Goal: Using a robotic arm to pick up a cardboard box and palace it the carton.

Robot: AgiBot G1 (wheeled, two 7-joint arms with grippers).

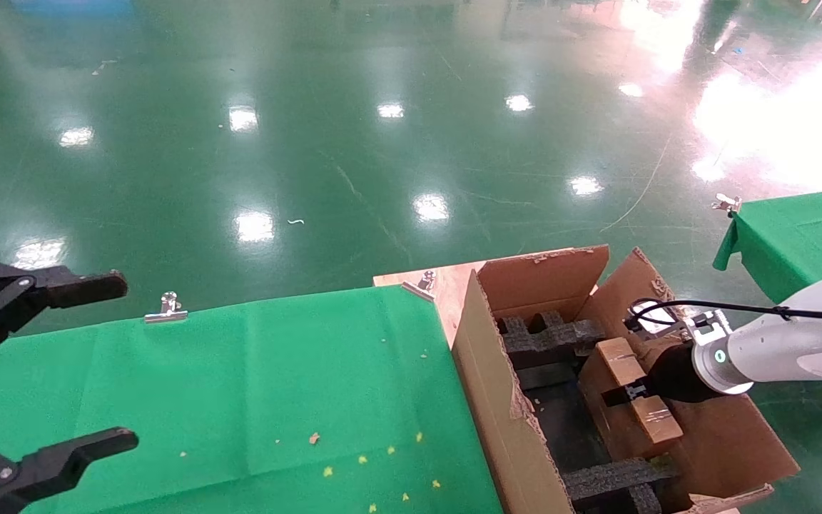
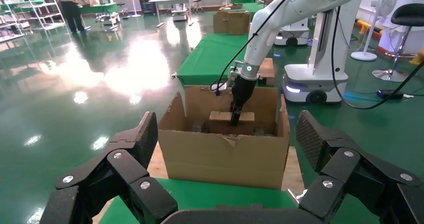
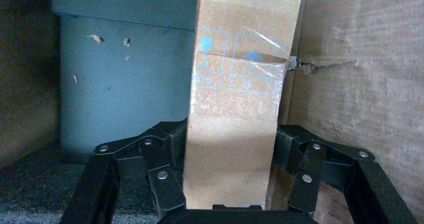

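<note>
The cardboard box's lower edge (image 1: 602,428) is down beside the carton's grey bottom, inside the carton (image 1: 496,400), so my right gripper needs to open now.
My right gripper (image 1: 628,393), on the white arm with a teal ring, is shut on the small brown cardboard box (image 1: 638,397) and holds it inside the large carton (image 1: 496,400), against the carton's right wall. In the right wrist view the box (image 3: 237,104) stands clamped between both black fingers (image 3: 165,149), with taped seams on its face. The left wrist view shows the box (image 2: 231,117) standing in the carton (image 2: 225,154) with the gripper (image 2: 235,118) on its top. My left gripper (image 1: 54,371) is open and empty over the green table at the left.
Black foam inserts (image 1: 546,335) sit at the carton's far end and near end (image 1: 614,482). The carton's left wall has a torn edge (image 1: 518,407). The green-clothed table (image 1: 240,400) lies left of it, with metal clips (image 1: 166,309). Another green table (image 1: 803,235) stands at the right.
</note>
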